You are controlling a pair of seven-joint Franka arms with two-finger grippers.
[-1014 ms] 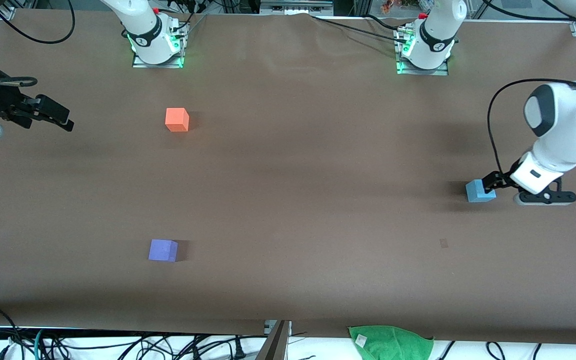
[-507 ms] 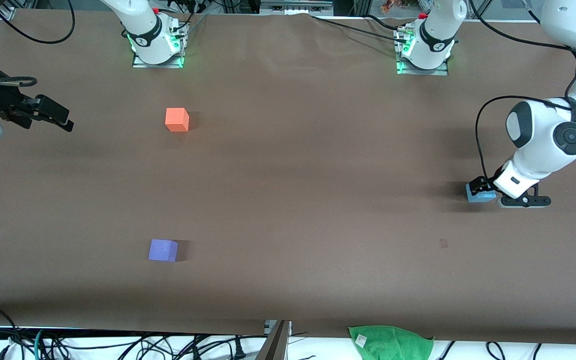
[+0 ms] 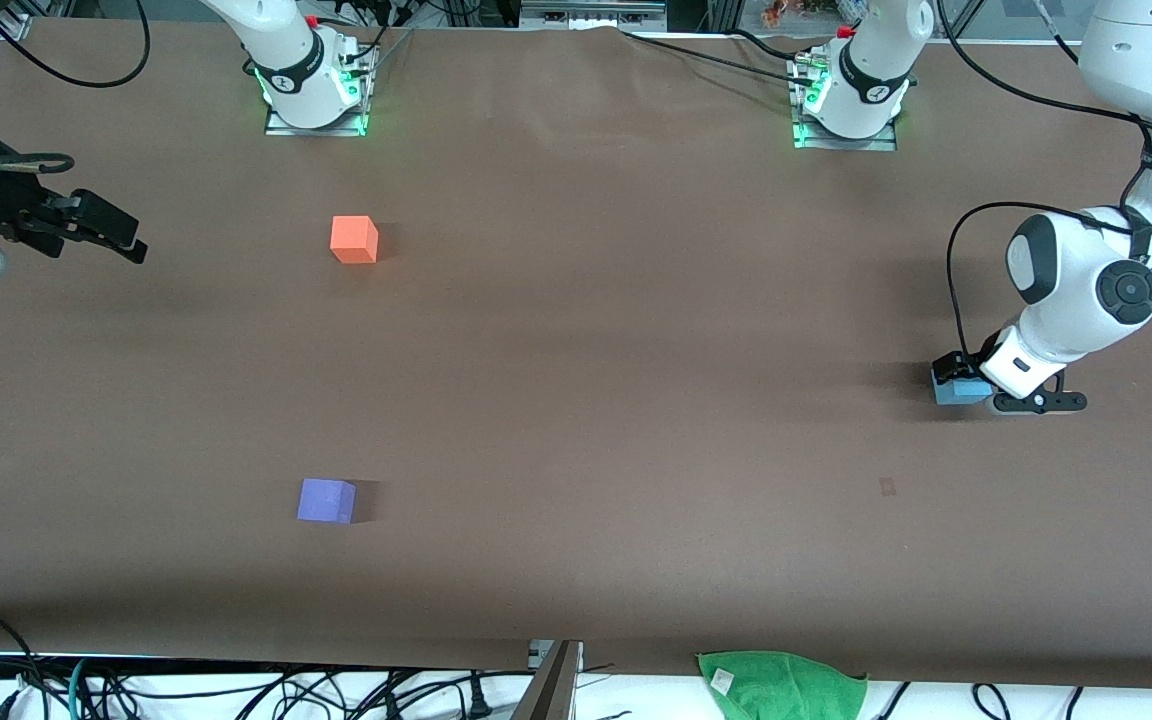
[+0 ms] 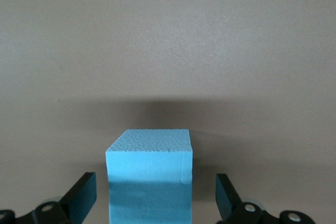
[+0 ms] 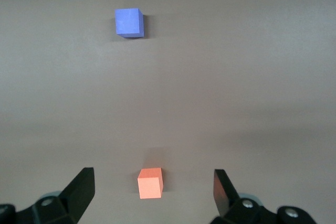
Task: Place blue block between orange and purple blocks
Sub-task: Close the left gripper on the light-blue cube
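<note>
The light blue block needs to go between the orange and purple blocks, so the robot's left gripper needs to grab the light blue block next by its body [image 3: 958,391] [image 4: 149,182].
The light blue block [image 3: 954,393] sits on the table near the left arm's end. My left gripper [image 3: 958,371] is down at it, open, with one finger on each side and a gap to each; the left wrist view shows the blue block [image 4: 149,177] between the fingers of the left gripper [image 4: 156,195]. The orange block [image 3: 354,240] lies near the right arm's base. The purple block [image 3: 326,500] lies nearer the front camera than the orange one. My right gripper [image 3: 121,236] waits open and empty at the right arm's end; its wrist view shows the orange block [image 5: 150,183] and the purple block [image 5: 129,22].
A green cloth [image 3: 781,684] lies at the table's front edge. A small dark mark [image 3: 887,486] is on the brown table top. The arm bases [image 3: 314,90] stand along the table's back edge.
My left gripper has come down from above the blue block to straddle it, fingers on both sides. The block has not moved. The right arm has not moved.
</note>
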